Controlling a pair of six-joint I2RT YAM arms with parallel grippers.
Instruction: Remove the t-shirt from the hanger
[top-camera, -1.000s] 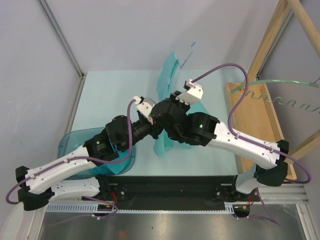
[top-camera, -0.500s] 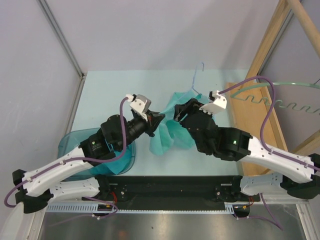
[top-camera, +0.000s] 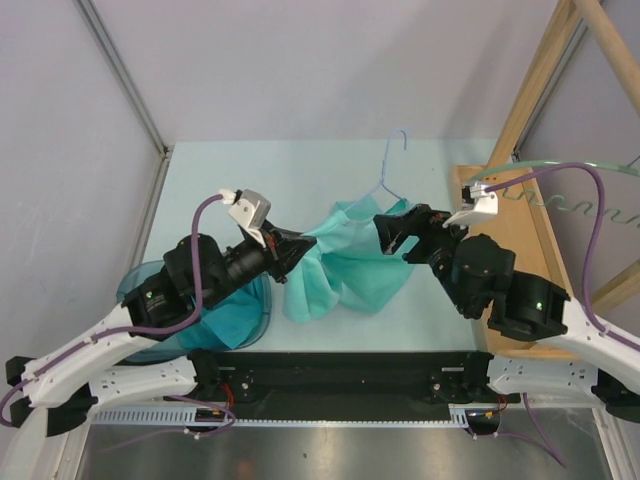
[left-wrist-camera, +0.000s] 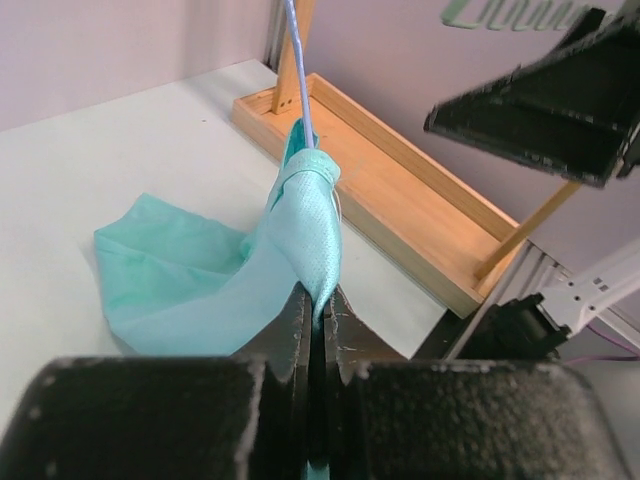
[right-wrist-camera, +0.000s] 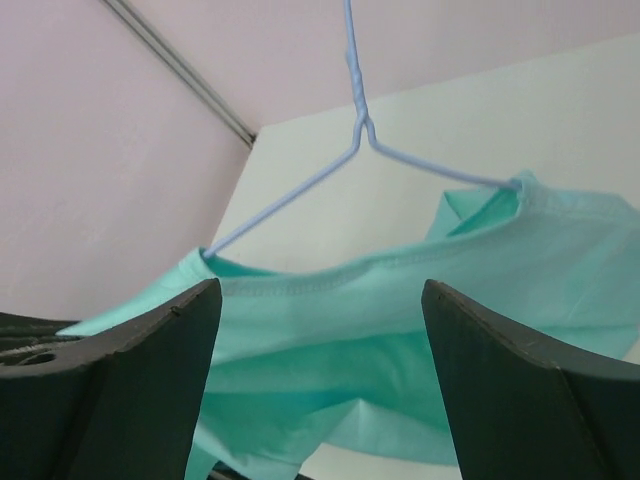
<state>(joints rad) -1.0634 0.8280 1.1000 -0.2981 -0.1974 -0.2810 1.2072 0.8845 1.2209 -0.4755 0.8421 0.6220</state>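
Note:
My right gripper will next grab the hanger by its neck below the hook (top-camera: 383, 174) (right-wrist-camera: 358, 90), which leaves the hanger's arms free so the t-shirt can slide off.
The teal t-shirt (top-camera: 345, 262) hangs crumpled above the pale table, its collar still over the thin blue wire hanger (top-camera: 385, 178), whose hook points to the back. My left gripper (top-camera: 298, 246) is shut on a fold of the t-shirt's left side; in the left wrist view the t-shirt (left-wrist-camera: 210, 285) runs from the closed tips (left-wrist-camera: 320, 300) up to the hanger wire (left-wrist-camera: 298, 80). My right gripper (top-camera: 396, 232) is open, just right of the shirt. In the right wrist view its fingers (right-wrist-camera: 150, 385) stand wide apart in front of the t-shirt (right-wrist-camera: 400, 300) and hanger (right-wrist-camera: 358, 125), holding nothing.
A teal plastic bin (top-camera: 137, 290) with teal cloth inside it sits at the front left under my left arm. A wooden tray (top-camera: 505, 235) with a slanted wooden frame stands at the right, with green hangers (top-camera: 575, 205) over it.
My right gripper has opened, let go, and drawn back to the right. The left gripper pulled left with the shirt. The shirt and hanger stayed up in mid-air.

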